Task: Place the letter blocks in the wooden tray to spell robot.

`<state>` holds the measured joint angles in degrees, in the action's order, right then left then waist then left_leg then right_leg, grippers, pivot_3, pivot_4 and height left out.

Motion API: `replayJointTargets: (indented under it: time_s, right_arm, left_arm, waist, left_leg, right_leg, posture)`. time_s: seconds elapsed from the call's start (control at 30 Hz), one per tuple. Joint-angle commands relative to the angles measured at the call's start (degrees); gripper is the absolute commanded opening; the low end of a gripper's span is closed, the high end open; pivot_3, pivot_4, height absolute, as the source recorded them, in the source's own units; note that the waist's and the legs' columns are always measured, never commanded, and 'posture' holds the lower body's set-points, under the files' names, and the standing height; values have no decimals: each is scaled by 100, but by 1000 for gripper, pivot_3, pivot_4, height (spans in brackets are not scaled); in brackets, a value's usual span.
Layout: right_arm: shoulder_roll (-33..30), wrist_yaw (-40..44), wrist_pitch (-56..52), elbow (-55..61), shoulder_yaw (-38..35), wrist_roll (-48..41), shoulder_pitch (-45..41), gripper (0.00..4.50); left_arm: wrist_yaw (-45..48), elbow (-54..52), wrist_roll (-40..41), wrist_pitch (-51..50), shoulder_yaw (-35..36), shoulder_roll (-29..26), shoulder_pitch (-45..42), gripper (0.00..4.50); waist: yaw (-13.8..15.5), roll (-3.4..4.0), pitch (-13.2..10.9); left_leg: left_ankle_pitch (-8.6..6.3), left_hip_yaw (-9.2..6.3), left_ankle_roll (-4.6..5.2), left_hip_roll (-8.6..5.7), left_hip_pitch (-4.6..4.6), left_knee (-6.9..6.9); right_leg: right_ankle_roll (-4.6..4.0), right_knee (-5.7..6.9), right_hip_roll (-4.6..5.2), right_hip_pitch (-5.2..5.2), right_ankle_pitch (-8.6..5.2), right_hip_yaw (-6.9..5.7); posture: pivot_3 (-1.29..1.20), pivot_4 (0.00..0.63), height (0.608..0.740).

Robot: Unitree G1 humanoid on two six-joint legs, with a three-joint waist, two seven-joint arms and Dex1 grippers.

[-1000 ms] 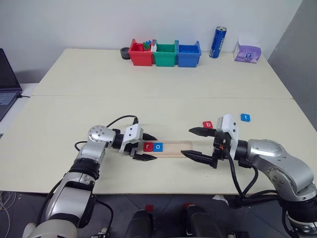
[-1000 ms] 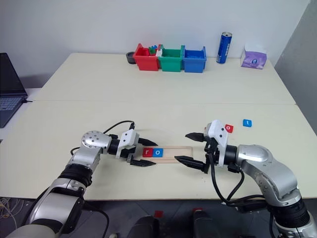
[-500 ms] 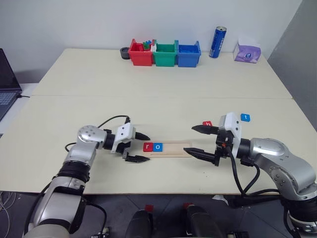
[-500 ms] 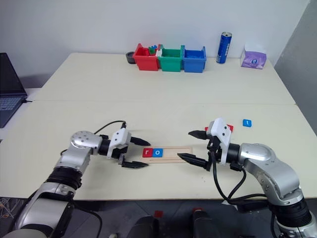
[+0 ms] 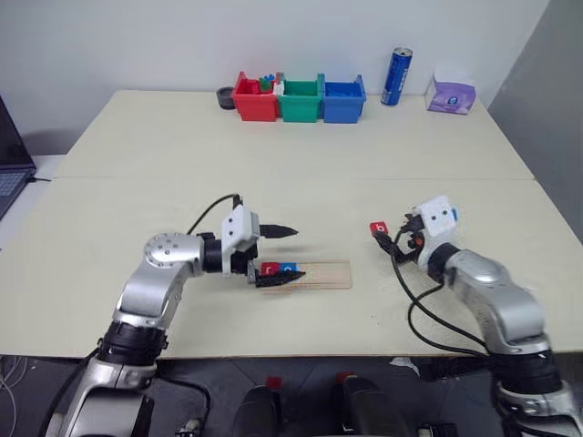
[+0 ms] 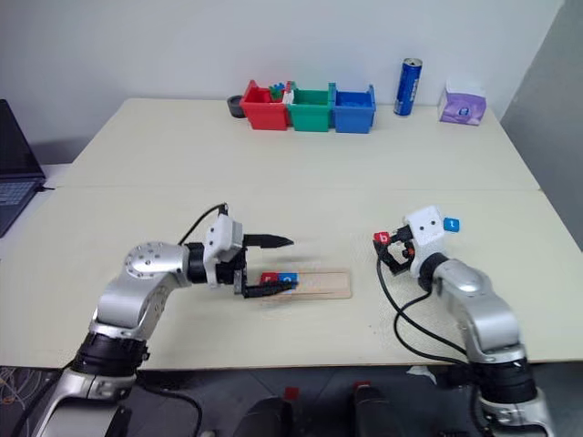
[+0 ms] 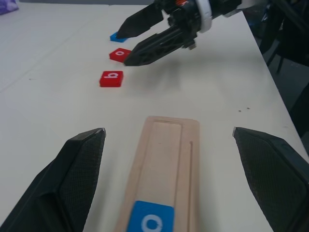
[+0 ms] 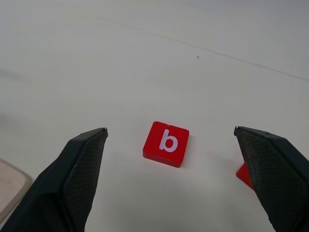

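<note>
Next, my right gripper takes hold of the red b block by its sides to spell robot in the tray (image 5: 314, 274).
The wooden tray (image 5: 314, 274) lies in front of me with a red "r" block (image 5: 270, 269) and a blue "o" block (image 5: 289, 269) at its left end. My left gripper (image 5: 291, 256) hovers open over those two blocks, pointing along the tray (image 7: 169, 159). To the right of the tray a red "b" block (image 8: 166, 143) lies on the table, and my right gripper (image 8: 170, 129) stands open just short of it. Beyond the "b" block lie a red "o" block (image 7: 119, 54) and a blue "t" block (image 6: 453, 224).
Red (image 5: 255, 98), green (image 5: 301, 100) and blue (image 5: 344, 100) bins stand at the table's far edge, with a blue can (image 5: 398, 77) and a purple tissue pack (image 5: 451, 94) to their right. A laptop (image 6: 14, 164) sits at the far left.
My left gripper has lifted and moved right, over the tray's left end. My right gripper has swung away from the tray's right end and now points at the red "b" block.
</note>
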<state>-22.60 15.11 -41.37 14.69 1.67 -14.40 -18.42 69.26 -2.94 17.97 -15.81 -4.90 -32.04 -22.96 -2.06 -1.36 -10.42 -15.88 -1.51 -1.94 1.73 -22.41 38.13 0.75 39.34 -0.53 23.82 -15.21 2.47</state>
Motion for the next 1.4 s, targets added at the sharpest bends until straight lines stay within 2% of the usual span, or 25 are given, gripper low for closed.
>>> replayJointTargets:
  time_s: [0.03, 0.1, 0.23, 0.47, 0.73, 0.83, 1.03, 1.07, 1.17, 1.23, 1.4]
  right_arm:
    - [396, -496, -81, -59, -133, 162, -205, 4500]
    - [746, -651, -47, -283, -230, 87, -259, 4500]
    - [1005, -826, 4, -556, -222, 255, -312, 4500]
    - [1142, -1137, 64, -889, -209, 527, -297, 4500]
    - [1493, -1256, 115, -1155, -385, 419, -389, 4500]
    - [1560, -1235, 146, -1205, -410, 437, -419, 3850]
    - [1532, -1199, 150, -1225, -410, 490, -409, 1702]
    - [1522, -1187, 139, -1208, -402, 495, -397, 1460]
    - [1430, -1109, 48, -1090, -348, 516, -340, 1468]
    - [1133, -859, -381, -592, -243, 450, -155, 1468]
    - [406, -465, -2194, 1511, -342, -96, 808, 1468]
  left_arm:
    - [-219, -416, 159, -140, 66, -10, 12, 4473]
    - [-305, -446, 162, -187, 76, -5, 17, 4473]
    - [-395, -492, 182, -225, 97, -52, 40, 4473]
    - [-470, -593, 237, -300, 131, -164, 86, 4473]
    - [-497, -684, 289, -283, 98, -223, 139, 4473]
    - [-490, -690, 305, -269, 92, -227, 138, 4500]
    - [-538, -628, 301, -222, 68, -172, 75, 4500]
    - [-541, -625, 301, -214, 60, -162, 73, 4500]
    - [-541, -624, 303, -202, 41, -139, 80, 4500]
    - [-487, -730, 369, -252, 13, -152, 160, 4500]
    - [-343, -856, 402, -218, -32, -238, 305, 4500]
  waist:
    - [24, 0, 0]
    - [26, 0, 0]
    - [31, 0, 0]
    - [25, 1, 1]
    - [22, 0, 1]
    - [22, 1, 1]
    - [14, 1, 1]
    - [13, 1, 1]
    - [13, 1, 1]
    - [19, 1, 2]
    - [50, 8, 6]
  left_leg:
    - [0, 0, 0, -2, 0, 2]
    - [1, 1, -1, -5, 2, 7]
    - [0, 5, -1, -9, 4, 10]
    - [0, 7, -1, -8, 3, 6]
    - [0, 7, -1, -7, 7, 6]
    - [0, 7, -1, -6, 8, 6]
    - [0, 8, 0, -6, 9, 4]
    - [0, 8, 0, -5, 9, 4]
    - [0, 8, 0, -5, 9, 3]
    - [0, 8, 0, -6, 9, 3]
    - [0, -6, 0, -4, -7, -6]
  right_leg:
    - [-1, 7, 0, 1, -1, 0]
    - [-1, 11, 2, -1, -1, 0]
    - [0, 12, 4, -4, -1, -1]
    - [0, 8, 5, -2, -1, -1]
    - [0, 10, 4, -4, -1, -2]
    - [0, 11, 4, -4, -1, -1]
    - [0, 10, 2, -4, -1, 0]
    - [0, 10, 2, -4, -1, 0]
    - [0, 10, 2, -4, -1, 0]
    - [0, 9, 2, -3, -1, 0]
    - [0, -21, 4, -5, -2, -7]
  posture:
    - [0, 150, 740]
    - [0, 150, 740]
    - [0, 150, 740]
    - [0, 150, 740]
    - [0, 150, 740]
    - [0, 150, 740]
    - [0, 150, 740]
    - [0, 150, 740]
    - [0, 150, 740]
    - [0, 150, 740]
    - [0, 150, 740]
